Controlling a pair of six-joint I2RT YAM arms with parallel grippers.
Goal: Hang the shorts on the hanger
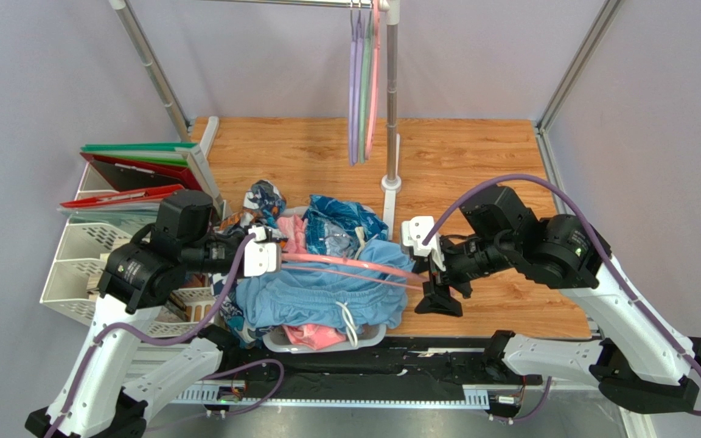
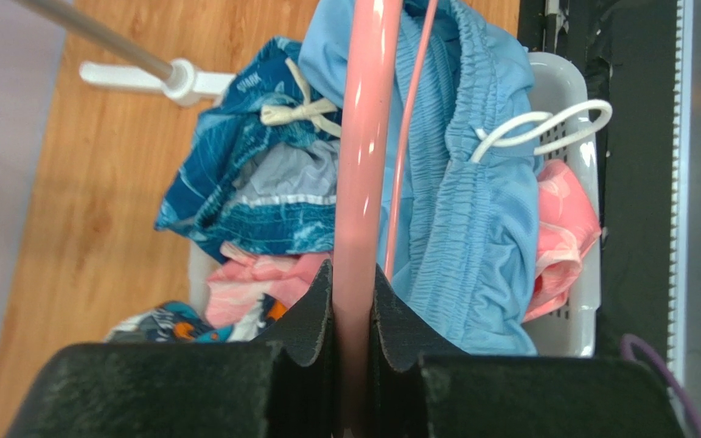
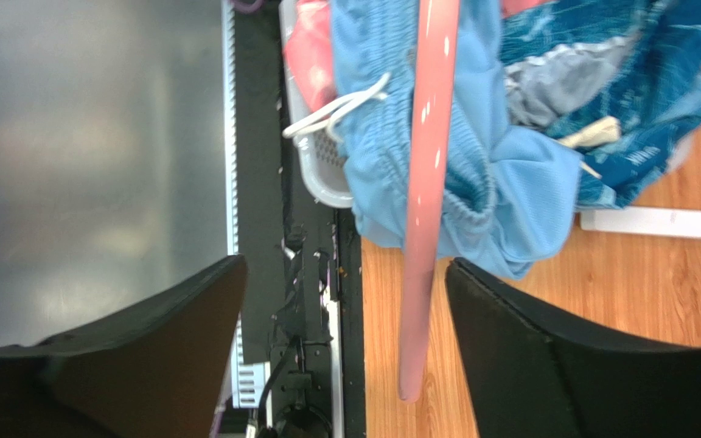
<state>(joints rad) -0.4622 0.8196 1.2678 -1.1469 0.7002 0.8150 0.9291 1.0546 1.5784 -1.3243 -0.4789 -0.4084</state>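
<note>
I need to grab the hanger's pink bar [image 1: 356, 264] with my right gripper next, away from my left gripper's end of the hanger, so that end stays free to go into the shorts [image 1: 327, 292].
The salmon-pink hanger [image 1: 345, 265] lies level across the laundry pile, spanning between my two grippers. My left gripper [image 1: 276, 254] is shut on one end; in the left wrist view its black pads [image 2: 313, 315] pinch the pink bar [image 2: 363, 164]. The light blue shorts [image 1: 327, 292] lie bunched on top of the pile under the hanger, white drawstring [image 2: 537, 128] looping out. My right gripper [image 1: 435, 278] stands open around the other end; in the right wrist view the hanger [image 3: 427, 182] hangs free between the wide-apart fingers [image 3: 510, 328], above the shorts [image 3: 528, 192].
A white laundry basket [image 1: 327, 339] holds the pile, with a teal patterned garment [image 1: 340, 224] and a pink garment [image 1: 313, 336]. Purple and green hangers [image 1: 361, 82] hang on the rail, by its stand pole [image 1: 391, 119]. A file rack with folders [image 1: 135, 173] stands at the left.
</note>
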